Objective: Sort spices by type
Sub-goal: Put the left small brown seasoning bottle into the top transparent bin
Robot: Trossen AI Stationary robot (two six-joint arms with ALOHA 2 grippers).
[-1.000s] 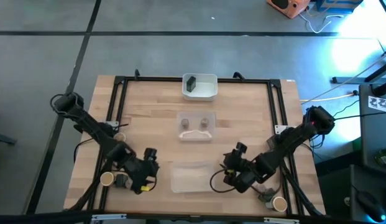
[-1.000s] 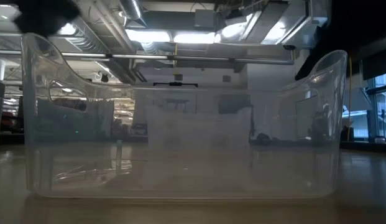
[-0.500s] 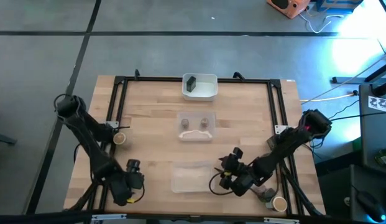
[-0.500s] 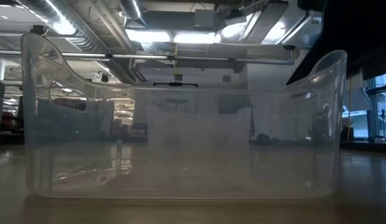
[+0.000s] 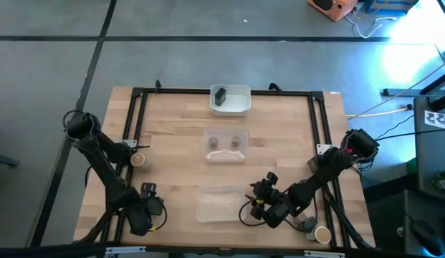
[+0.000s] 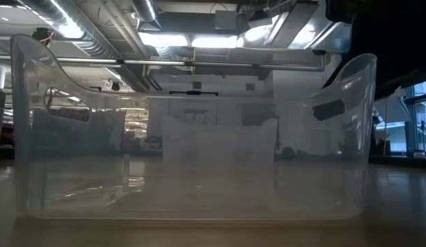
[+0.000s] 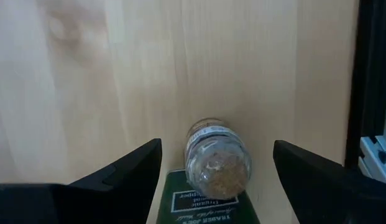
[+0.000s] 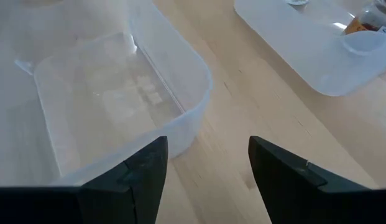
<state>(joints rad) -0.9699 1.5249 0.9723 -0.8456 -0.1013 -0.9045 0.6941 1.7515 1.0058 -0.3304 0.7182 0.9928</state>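
Note:
The left gripper should next grab the jar's glass side (image 7: 217, 155), so that the small round jar can be sorted into the middle tray with similar jars.
In the left wrist view a small round jar (image 7: 216, 162) of tan spice leans on a dark green labelled box (image 7: 204, 204), both on the wood. My left gripper (image 7: 216, 149), at the near left corner (image 5: 147, 211), points down and stands open, one finger on each side of the jar and apart from it. My right gripper (image 8: 206, 144) is open beside the right end of the clear tray (image 5: 221, 203). A dark block (image 5: 220, 96) lies in the white tray (image 5: 240, 107). Two small jars (image 5: 225, 140) stand in the middle tray (image 5: 226, 155). My right gripper slants down from the table's right, with one finger (image 8: 143, 174) close against the clear tray's right-hand wall (image 8: 180, 134). I cannot tell whether that finger touches the wall.
A tan-topped jar (image 5: 138, 159) stands by the left rail. Another tan-topped jar (image 5: 322, 234) and a grey one (image 5: 307, 225) sit at the near right corner. A black frame (image 5: 226, 92) borders the table. Bare wood lies between the trays.
My left gripper has gone toward the table's near left corner and down, tipping to point down and rolling. My right gripper has sunk a little beside the clear tray. In the low view the clear tray has shifted a little.

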